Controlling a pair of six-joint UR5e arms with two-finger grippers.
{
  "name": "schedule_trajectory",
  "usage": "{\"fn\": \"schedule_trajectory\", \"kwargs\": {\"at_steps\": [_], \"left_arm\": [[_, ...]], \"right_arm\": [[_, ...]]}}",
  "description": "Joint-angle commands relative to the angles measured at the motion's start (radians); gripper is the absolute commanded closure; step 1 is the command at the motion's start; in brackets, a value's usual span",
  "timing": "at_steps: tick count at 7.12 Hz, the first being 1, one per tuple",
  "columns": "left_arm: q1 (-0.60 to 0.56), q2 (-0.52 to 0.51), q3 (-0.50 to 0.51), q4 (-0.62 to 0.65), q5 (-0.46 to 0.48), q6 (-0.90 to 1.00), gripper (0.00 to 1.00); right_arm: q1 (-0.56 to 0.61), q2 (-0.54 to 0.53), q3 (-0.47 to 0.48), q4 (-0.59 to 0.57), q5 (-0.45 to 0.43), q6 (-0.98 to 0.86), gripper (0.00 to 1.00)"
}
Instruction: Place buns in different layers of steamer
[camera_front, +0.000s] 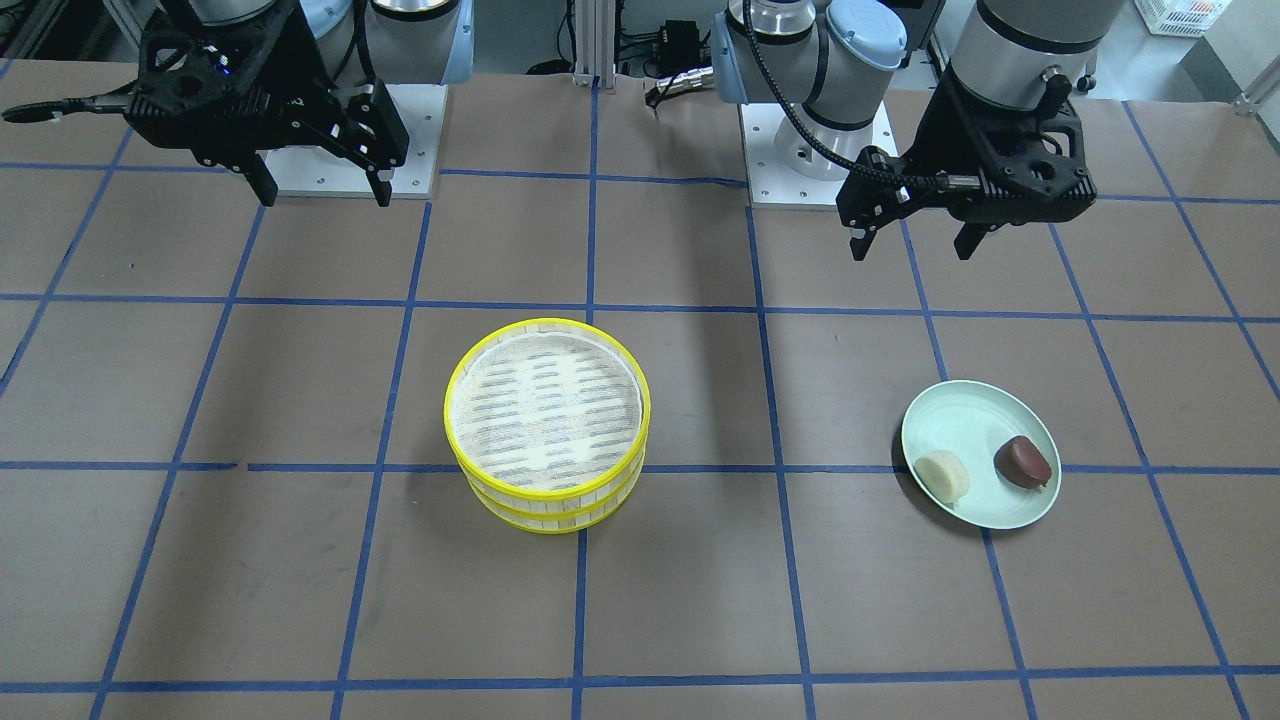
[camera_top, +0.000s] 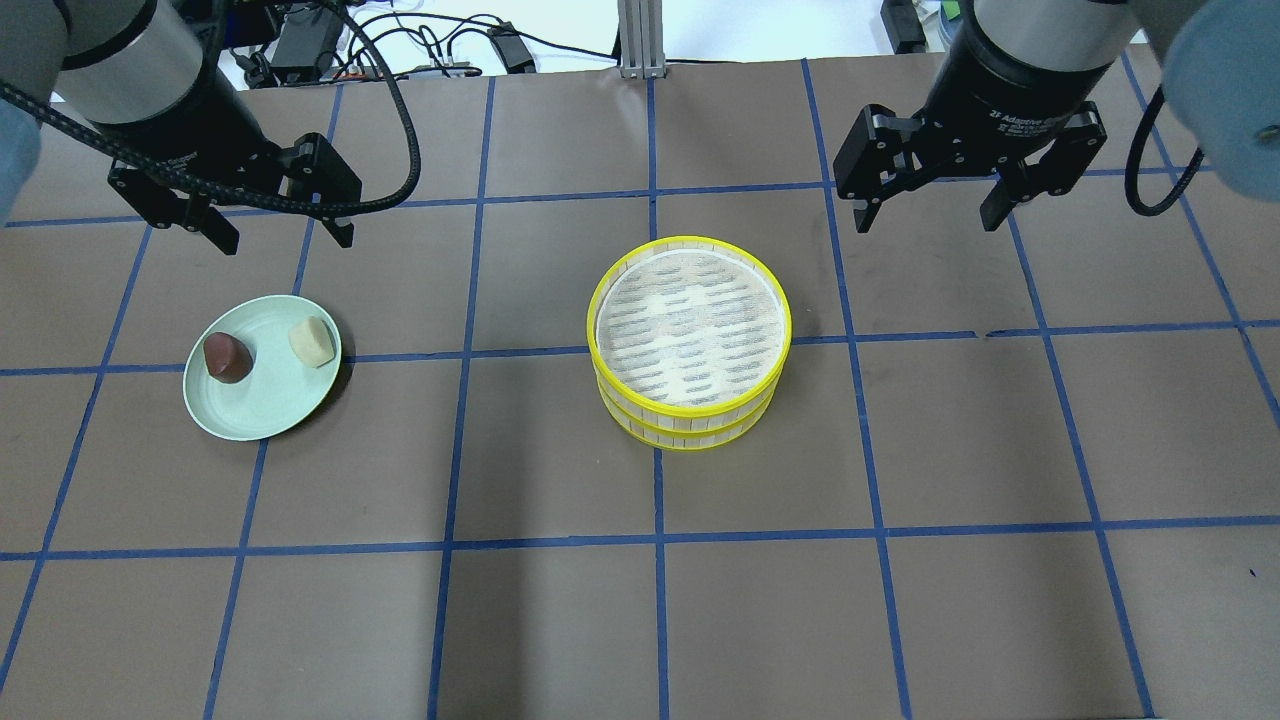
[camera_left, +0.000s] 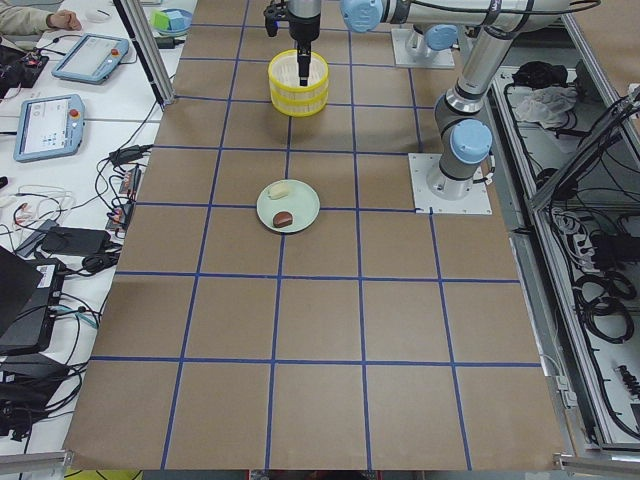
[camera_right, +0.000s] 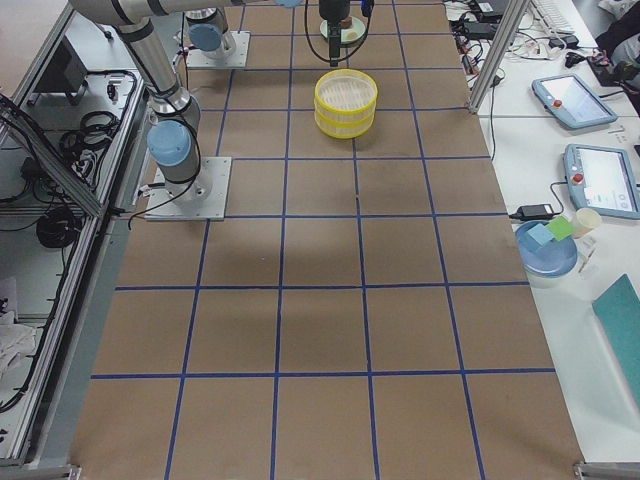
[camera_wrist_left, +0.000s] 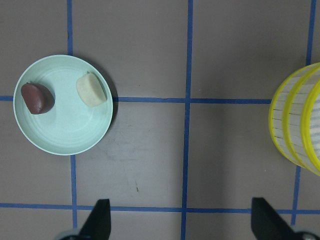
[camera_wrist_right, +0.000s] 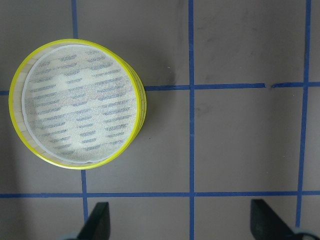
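The robot's right gripper next needs to grab the upper steamer layer by its yellow rim (camera_front: 451, 396), to open up the lower layer (camera_front: 552, 518) for a bun.
Two steamer layers (camera_top: 688, 340) with yellow rims and mesh liners stand stacked at the table's middle; they also show in the front view (camera_front: 547, 420) and the right wrist view (camera_wrist_right: 77, 107). Both look empty from above. A cream bun (camera_top: 312, 342) and a dark red-brown bun (camera_top: 227, 357) lie on a pale green plate (camera_top: 262, 400) at the robot's left. My left gripper (camera_top: 278, 232) is open and empty, high behind the plate. My right gripper (camera_top: 930, 212) is open and empty, high behind and to the right of the stack.
The brown table is marked with blue tape lines (camera_top: 655, 540). The arm bases (camera_front: 800, 150) stand at the robot's edge. In the side views, tablets (camera_right: 590, 130), cables and a blue bowl (camera_right: 545, 250) lie on benches beyond the table edge opposite the arm bases.
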Motion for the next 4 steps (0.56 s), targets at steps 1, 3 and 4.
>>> {"fn": "schedule_trajectory", "kwargs": {"at_steps": [1,3,4], "left_arm": [[0.008,0.001,-0.002,-0.006,0.003,0.001,0.00],[0.102,-0.022,-0.022,0.017,-0.002,0.003,0.00],[0.181,-0.025,-0.062,0.018,-0.032,-0.002,0.00]], "right_arm": [[-0.001,0.000,0.001,0.001,0.000,-0.001,0.00],[-0.001,0.000,-0.001,0.002,-0.001,-0.001,0.00],[-0.001,0.000,-0.001,0.002,-0.001,-0.001,0.00]]}}
